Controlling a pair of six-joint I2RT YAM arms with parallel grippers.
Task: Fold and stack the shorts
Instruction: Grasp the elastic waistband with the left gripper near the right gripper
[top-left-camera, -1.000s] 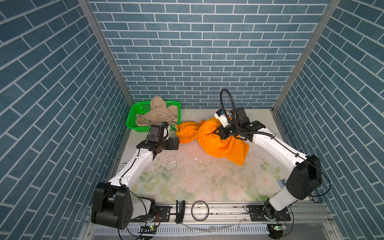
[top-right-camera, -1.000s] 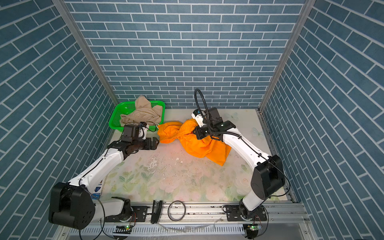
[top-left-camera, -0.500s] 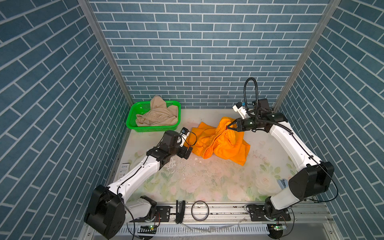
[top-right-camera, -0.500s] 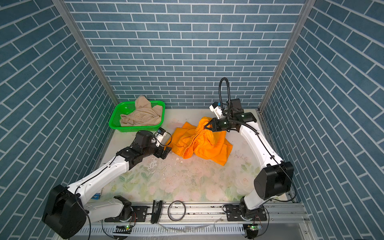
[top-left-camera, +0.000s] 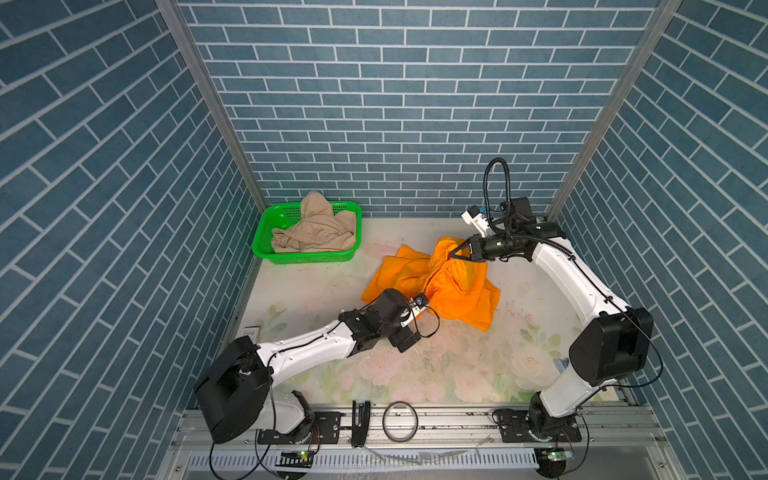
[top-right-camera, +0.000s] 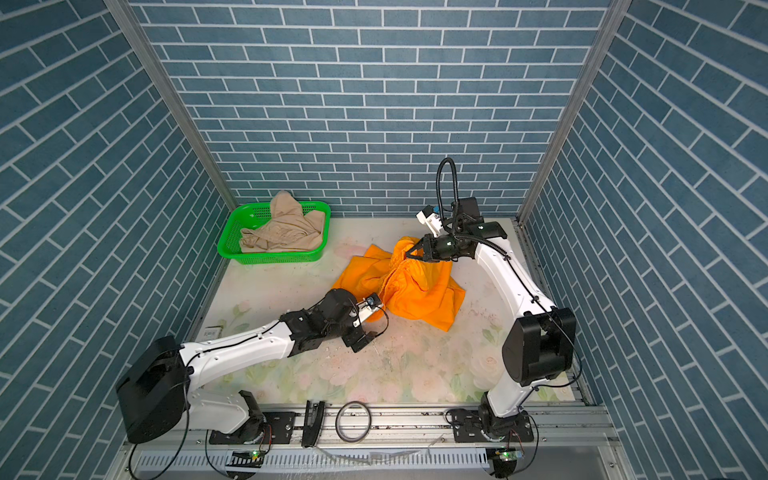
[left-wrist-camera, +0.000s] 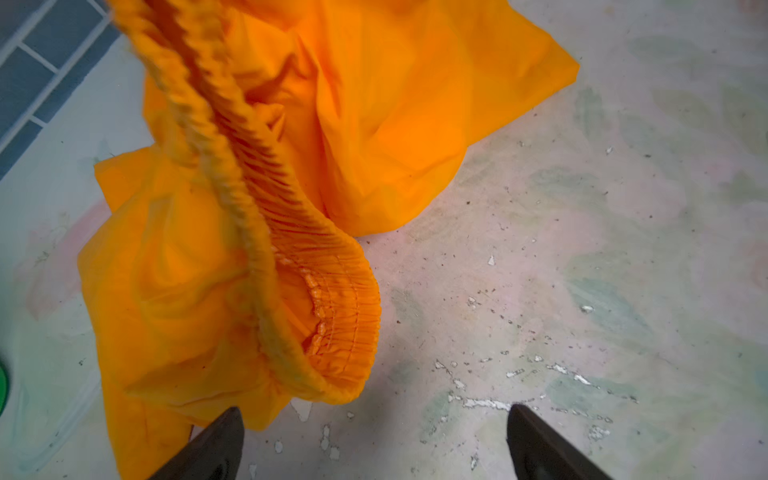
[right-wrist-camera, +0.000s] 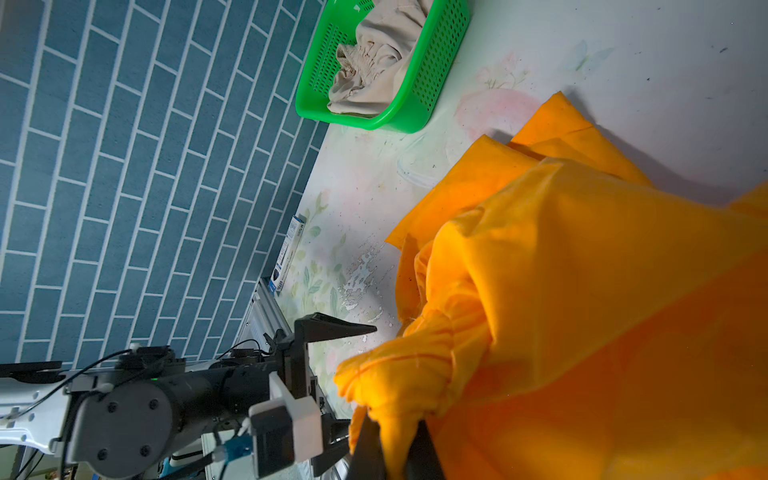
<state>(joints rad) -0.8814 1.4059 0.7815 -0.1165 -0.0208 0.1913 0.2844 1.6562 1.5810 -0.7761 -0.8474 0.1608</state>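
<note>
Next, my left gripper should grab the orange shorts by the waistband's loose loop (left-wrist-camera: 342, 352), opposite my right gripper. That will give both grippers a hold on the shorts.
The orange shorts (top-left-camera: 457, 291) (top-right-camera: 419, 291) lie crumpled in the middle of the floral table. My right gripper (top-left-camera: 451, 253) (top-right-camera: 409, 252) (right-wrist-camera: 392, 453) is shut on a bunched end of their waistband and holds it raised off the table. The gathered waistband (left-wrist-camera: 266, 232) runs down from there to a loop just ahead of my left gripper (top-left-camera: 415, 326) (left-wrist-camera: 376, 411). That gripper is open, low over the table and touches no cloth. The beige shorts (top-left-camera: 316, 232) (top-right-camera: 282, 232) (right-wrist-camera: 370, 54) lie heaped in the green basket (top-left-camera: 307, 257).
The green basket (top-right-camera: 274, 257) stands in the back left corner against the tiled walls. A small box (top-left-camera: 251, 332) lies at the table's left edge. A ring (top-left-camera: 400, 420) and a black clip (top-left-camera: 360, 422) sit on the front rail.
My right gripper has drawn its end of the orange shorts' waistband to the right and back, keeping hold. My left arm has swung from beside the basket to the near end of the waistband, jaws open throughout.
</note>
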